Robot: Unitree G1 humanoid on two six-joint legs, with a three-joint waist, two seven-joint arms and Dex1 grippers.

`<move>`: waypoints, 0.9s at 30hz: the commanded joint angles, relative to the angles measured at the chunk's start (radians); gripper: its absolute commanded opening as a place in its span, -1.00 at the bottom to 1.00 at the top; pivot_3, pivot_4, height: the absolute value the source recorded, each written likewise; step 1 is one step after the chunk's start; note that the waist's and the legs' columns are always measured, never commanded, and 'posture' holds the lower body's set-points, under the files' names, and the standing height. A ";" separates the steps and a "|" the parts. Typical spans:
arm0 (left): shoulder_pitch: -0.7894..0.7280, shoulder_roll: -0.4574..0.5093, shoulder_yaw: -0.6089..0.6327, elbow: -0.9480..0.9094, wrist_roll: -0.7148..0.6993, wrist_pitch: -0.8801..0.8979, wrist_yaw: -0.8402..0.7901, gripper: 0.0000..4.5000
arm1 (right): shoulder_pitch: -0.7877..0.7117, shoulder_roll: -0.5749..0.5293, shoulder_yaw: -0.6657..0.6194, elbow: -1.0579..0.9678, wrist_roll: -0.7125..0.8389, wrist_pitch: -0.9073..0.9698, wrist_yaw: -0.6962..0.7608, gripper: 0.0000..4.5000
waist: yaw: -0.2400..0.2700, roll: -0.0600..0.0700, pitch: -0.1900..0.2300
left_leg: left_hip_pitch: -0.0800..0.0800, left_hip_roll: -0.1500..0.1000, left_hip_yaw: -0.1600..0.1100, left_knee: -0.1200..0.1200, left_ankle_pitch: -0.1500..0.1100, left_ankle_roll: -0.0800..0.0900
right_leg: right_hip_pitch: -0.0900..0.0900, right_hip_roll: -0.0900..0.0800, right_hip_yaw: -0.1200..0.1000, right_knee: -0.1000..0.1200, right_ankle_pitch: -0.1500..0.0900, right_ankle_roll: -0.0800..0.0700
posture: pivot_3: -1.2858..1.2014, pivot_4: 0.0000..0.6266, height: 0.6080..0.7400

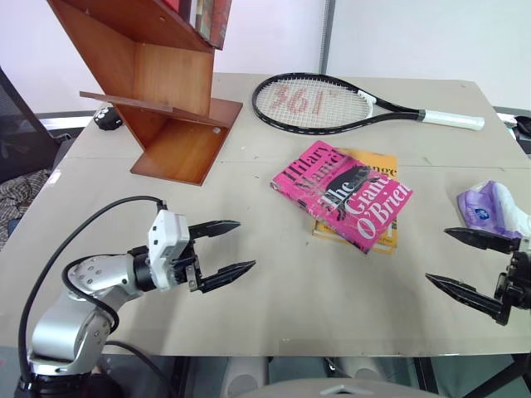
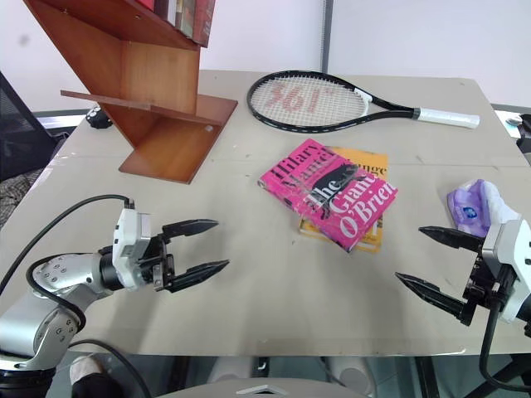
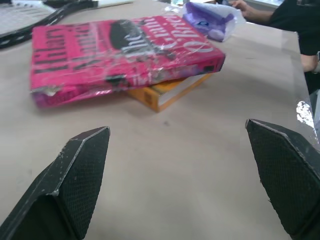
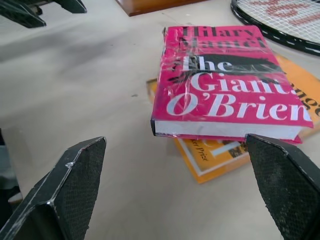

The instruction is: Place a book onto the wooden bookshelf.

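Observation:
The left gripper grabs the pink book's overhanging spine side next, since that side sticks out past the yellow-orange book [image 1: 377,166] [image 3: 167,91] under it.
The bright pink book [image 1: 342,193] lies flat in the middle of the table, on top of a yellow-orange book [image 1: 377,166]. The wooden bookshelf [image 1: 158,83] stands at the far left, with a few books [image 1: 210,18] on its upper board. My left gripper [image 1: 231,246] hovers open over the near left of the table, pointing toward the book, with nothing between its fingers. Open and empty as well, my right gripper [image 1: 460,259] is at the near right edge, short of the book. In the right wrist view the pink book [image 4: 225,85] lies just beyond the fingertips.
A black tennis racket [image 1: 332,104] with a white grip lies at the back of the table. A purple tissue pack [image 1: 491,207] sits at the right edge, near my right gripper. A small dark object [image 1: 106,118] lies behind the shelf base.

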 commanded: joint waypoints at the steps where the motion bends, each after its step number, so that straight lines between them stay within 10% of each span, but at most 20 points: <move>1: -0.001 0.004 0.031 -0.029 -0.043 0.059 0.041 1.00 | 0.000 0.001 0.007 -0.013 -0.010 -0.038 -0.010 0.95 | 0.000 0.000 0.000 | 0.000 0.000 0.000 0.000 0.000 0.000 | 0.000 0.000 0.000 0.000 0.000 0.000 | 0.03 -0.52 1.00; 11: -0.314 -0.157 -0.040 0.117 -0.747 0.778 0.795 1.00 | 0.002 0.001 -0.012 -0.059 0.050 -0.065 -0.012 0.95 | 0.020 0.000 0.000 | 0.001 0.000 -0.003 0.003 0.000 0.000 | 0.002 0.001 -0.002 0.003 0.001 0.001 | 0.03 -0.52 1.00; 18: -0.483 -0.389 -0.072 0.400 -1.104 0.729 1.310 1.00 | 0.049 0.019 -0.020 -0.107 0.060 -0.072 -0.039 0.95 | 0.026 -0.002 -0.001 | 0.000 -0.002 -0.007 0.006 0.000 0.000 | 0.004 0.001 -0.003 0.006 0.004 0.001 | 0.03 -0.52 1.00; 27: -0.581 -0.599 -0.102 0.513 -1.148 0.663 1.451 1.00 | 0.116 0.034 -0.056 -0.142 0.062 -0.090 -0.066 0.95 | 0.026 -0.003 -0.001 | 0.000 -0.003 -0.007 0.007 0.000 0.000 | 0.005 0.001 -0.003 0.005 0.004 -0.002 | 0.03 -0.52 1.00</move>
